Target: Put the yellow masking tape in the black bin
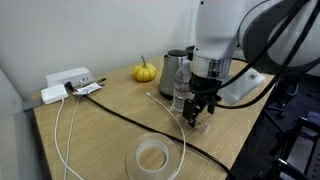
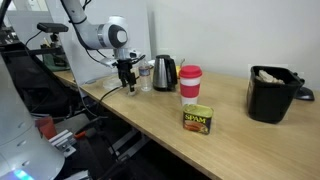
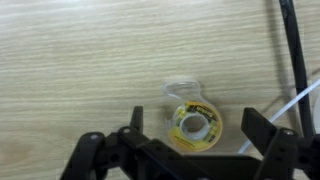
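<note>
My gripper's fingers are above the whole yellow ring that lies between them, so it isn't time to close yet. My gripper needs to go about 2 cm to the left and about 1 cm down first, then close on the ring.
The yellow masking tape [image 3: 195, 125] is a small yellow ring lying flat on the wooden table, seen in the wrist view between my two fingers. My gripper [image 3: 195, 128] is open, one finger on each side of the roll, not touching it. In both exterior views my gripper [image 1: 197, 108] [image 2: 127, 85] hangs low over the table beside the water bottle [image 1: 181, 88]; the tape shows faintly just under the gripper. The black bin [image 2: 271, 93] stands at the far end of the table, well away from my gripper.
A large pale tape roll [image 1: 152, 157], a yellow mini pumpkin [image 1: 145, 72], a kettle [image 2: 164, 71], a red-lidded cup [image 2: 189, 84], a Spam can [image 2: 198, 120], and a power strip [image 1: 68, 79] with black and white cables [image 1: 62, 130] lie on the table.
</note>
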### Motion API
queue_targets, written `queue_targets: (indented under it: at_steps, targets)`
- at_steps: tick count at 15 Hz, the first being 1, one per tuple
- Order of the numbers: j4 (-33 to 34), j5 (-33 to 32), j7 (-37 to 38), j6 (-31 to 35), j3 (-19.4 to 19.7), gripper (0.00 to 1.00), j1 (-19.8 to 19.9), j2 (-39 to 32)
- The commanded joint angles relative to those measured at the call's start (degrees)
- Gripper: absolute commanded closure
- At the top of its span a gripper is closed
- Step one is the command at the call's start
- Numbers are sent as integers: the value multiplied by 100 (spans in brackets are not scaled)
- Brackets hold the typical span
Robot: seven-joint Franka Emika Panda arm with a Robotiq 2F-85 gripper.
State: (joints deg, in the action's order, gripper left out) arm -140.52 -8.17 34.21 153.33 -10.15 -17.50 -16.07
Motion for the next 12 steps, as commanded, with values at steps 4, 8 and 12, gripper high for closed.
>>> queue_targets:
  at_steps: [4,8,12]
  targets:
    - [216,41,-180,132,159,9,-251,-304]
    - [215,23,-145,130,216,42,-348,-355]
    - [254,14,-144,111,235,68,-401,-399]
